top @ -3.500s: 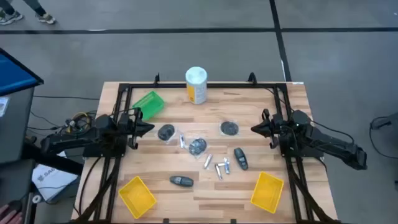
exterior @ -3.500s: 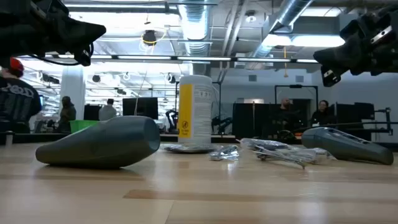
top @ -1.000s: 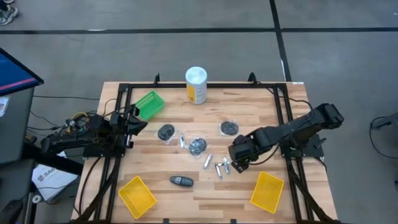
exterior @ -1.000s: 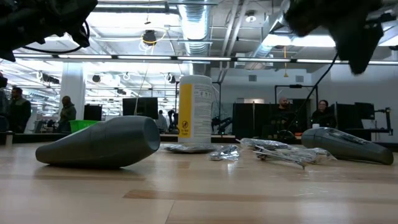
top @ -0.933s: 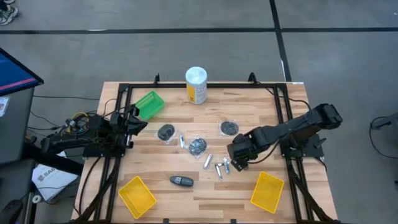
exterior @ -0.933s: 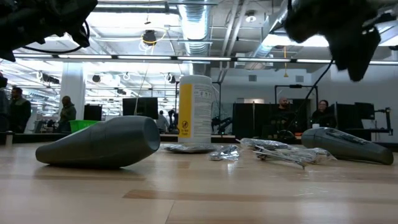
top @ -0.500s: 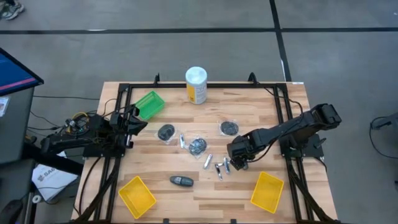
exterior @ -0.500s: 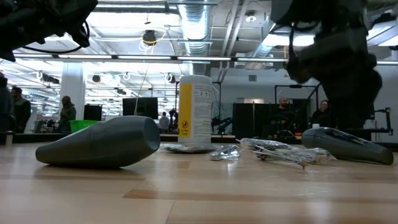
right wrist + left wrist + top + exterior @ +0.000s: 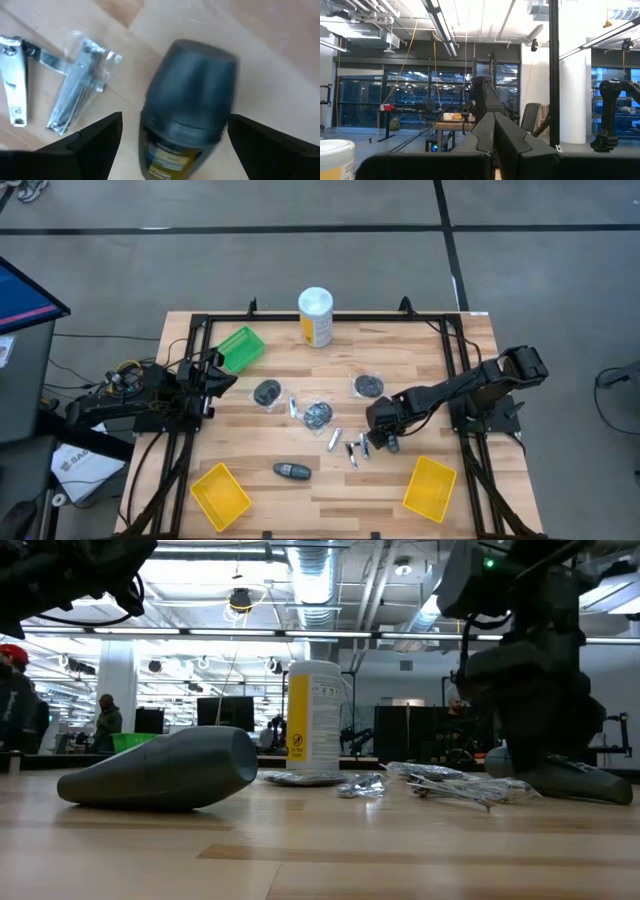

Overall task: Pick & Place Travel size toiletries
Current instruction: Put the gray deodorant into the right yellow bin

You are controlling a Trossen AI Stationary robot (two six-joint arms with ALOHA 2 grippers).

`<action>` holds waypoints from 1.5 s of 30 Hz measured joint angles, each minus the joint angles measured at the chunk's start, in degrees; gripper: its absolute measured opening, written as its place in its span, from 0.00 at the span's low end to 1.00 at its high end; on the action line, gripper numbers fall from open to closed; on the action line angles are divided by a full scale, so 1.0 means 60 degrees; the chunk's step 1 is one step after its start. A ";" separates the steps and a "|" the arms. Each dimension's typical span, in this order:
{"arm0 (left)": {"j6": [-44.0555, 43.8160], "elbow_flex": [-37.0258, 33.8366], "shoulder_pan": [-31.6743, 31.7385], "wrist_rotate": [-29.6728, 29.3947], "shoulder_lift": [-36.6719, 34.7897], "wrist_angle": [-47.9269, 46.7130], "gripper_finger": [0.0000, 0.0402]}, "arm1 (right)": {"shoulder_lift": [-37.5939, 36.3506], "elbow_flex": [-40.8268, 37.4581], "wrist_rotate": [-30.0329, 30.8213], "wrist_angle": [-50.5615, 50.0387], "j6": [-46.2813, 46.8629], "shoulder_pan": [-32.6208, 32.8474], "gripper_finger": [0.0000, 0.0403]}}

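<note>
My right gripper should next pick up the dark pod by the sides of its cap end (image 9: 190,95), so that it can put the pod in the yellow bin.
Three dark round discs (image 9: 267,392) (image 9: 318,415) (image 9: 369,386) lie flat on the wooden table, with several small silver pieces (image 9: 350,450) (image 9: 75,97) near the middle. One dark oval pod (image 9: 292,470) lies on its side near the front and shows large in the low view (image 9: 160,772). My right gripper (image 9: 385,436) is open and low over the second pod (image 9: 190,95), one finger on either side of it (image 9: 575,780). I see no touch. My left gripper (image 9: 215,375) is shut and waits at the table's left edge.
A white-and-yellow canister (image 9: 315,317) stands at the far edge. A green bin (image 9: 240,346) lies at the far left, and yellow bins sit at the front left (image 9: 220,495) and front right (image 9: 430,487). A black frame rail (image 9: 330,320) runs round the table.
My right gripper has gone down onto the pod at the right of the silver pieces, opening on the way, until its fingers stand on either side of it near the tabletop. The pod has not moved.
</note>
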 joint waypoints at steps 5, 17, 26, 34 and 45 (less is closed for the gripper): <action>0.0008 0.0000 0.0001 -0.0003 0.0000 -0.0002 0.00 | 0.0087 -0.0244 0.0075 0.0152 -0.0009 -0.0057 0.82; 0.0000 0.0000 0.0001 -0.0004 0.0000 -0.0002 0.00 | 0.0495 -0.0212 0.0142 0.0061 -0.0415 -0.0054 0.51; 0.0011 0.0000 0.0001 -0.0004 0.0000 -0.0005 0.00 | 0.0452 0.0025 0.0174 -0.0034 -0.0430 -0.0038 0.50; 0.0011 0.0000 -0.0002 -0.0004 0.0000 -0.0002 0.00 | -0.0016 0.0826 0.0142 -0.0387 -0.0503 0.0118 0.49; 0.0011 0.0000 0.0001 0.0000 0.0000 0.0071 0.00 | -0.2309 0.2105 0.0478 -0.2378 0.2854 0.1868 0.51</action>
